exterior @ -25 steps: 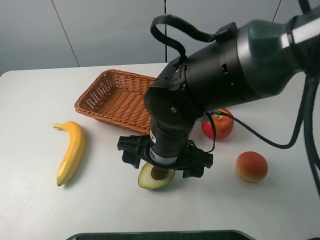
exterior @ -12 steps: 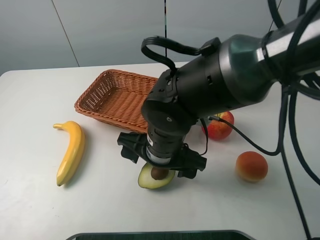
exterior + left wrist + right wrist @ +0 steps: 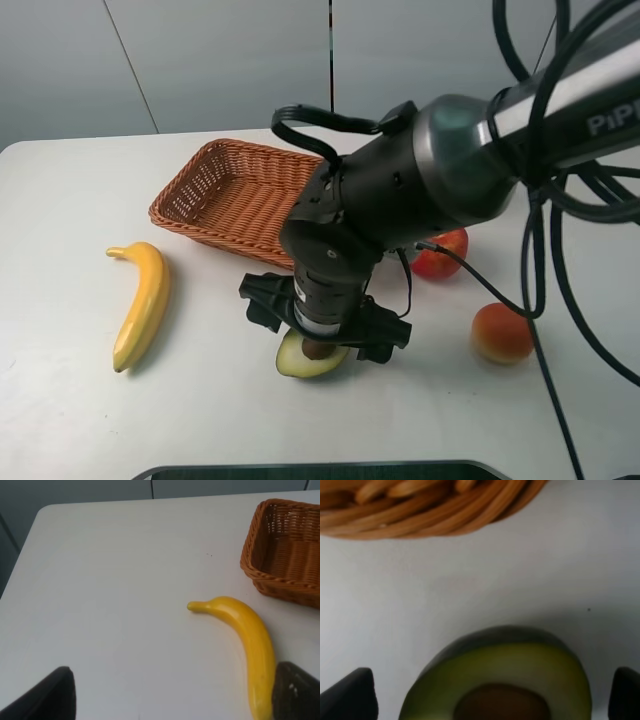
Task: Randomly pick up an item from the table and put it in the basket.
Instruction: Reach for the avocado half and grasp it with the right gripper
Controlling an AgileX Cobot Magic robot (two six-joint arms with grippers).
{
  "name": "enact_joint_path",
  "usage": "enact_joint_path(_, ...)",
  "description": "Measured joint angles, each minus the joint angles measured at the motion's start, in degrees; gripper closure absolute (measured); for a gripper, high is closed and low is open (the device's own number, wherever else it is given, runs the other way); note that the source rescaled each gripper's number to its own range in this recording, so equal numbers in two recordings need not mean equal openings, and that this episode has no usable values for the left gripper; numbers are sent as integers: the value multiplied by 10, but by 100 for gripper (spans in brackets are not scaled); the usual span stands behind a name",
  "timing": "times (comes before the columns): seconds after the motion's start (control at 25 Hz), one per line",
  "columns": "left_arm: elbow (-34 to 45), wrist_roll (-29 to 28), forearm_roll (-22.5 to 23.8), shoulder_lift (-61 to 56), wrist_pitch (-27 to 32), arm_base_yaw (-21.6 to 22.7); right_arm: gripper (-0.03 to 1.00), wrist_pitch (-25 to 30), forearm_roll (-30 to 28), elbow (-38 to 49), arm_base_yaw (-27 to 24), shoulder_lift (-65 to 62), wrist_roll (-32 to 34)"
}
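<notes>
My fingers are low on either side of the halved avocado (image 3: 309,359) (image 3: 505,675), so it is time for my right gripper to close on the avocado.
The halved avocado (image 3: 309,359) lies cut side up on the white table (image 3: 70,190), in front of the wicker basket (image 3: 205,195). My right gripper (image 3: 318,335) hangs straight over it, jaws open, one finger on each side, and its wrist hides part of the fruit. In the right wrist view the avocado (image 3: 505,675) with its brown pit lies between the two dark fingertips (image 3: 350,696) of the gripper (image 3: 487,700), with the basket rim (image 3: 420,510) just beyond. My left gripper (image 3: 170,700) is open and empty above the table near the banana.
A yellow banana (image 3: 140,300) lies left of the avocado; it also shows in the left wrist view (image 3: 250,635), near the basket's corner (image 3: 280,575). A red apple (image 3: 441,255) and an orange-red round fruit (image 3: 502,332) lie to the right. Cables hang at the right.
My right arm has shifted a little left and sunk lower over the avocado, jaws still open. The avocado and the other fruit have not moved.
</notes>
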Motion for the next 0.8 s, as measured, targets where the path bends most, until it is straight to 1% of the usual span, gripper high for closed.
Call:
enact_joint_path(0.28, 0, 0, 0, 0, 0, 0, -3, -16, 0, 0, 0, 10, 0)
enact_joint_path(0.32, 0, 0, 0, 0, 0, 0, 6, -19, 0, 0, 0, 10, -1)
enact_joint_path(0.36, 0, 0, 0, 0, 0, 0, 25, -20, 1, 0, 0, 12, -1)
enact_joint_path(0.4, 0, 0, 0, 0, 0, 0, 60, -20, 3, 0, 0, 13, -1)
enact_joint_path(0.44, 0, 0, 0, 0, 0, 0, 90, -20, 6, 0, 0, 16, -1)
enact_joint_path(0.48, 0, 0, 0, 0, 0, 0, 97, -19, 12, -1, 0, 17, -1)
enact_joint_path(0.8, 0, 0, 0, 0, 0, 0, 97, -17, 33, -3, 0, 18, -12)
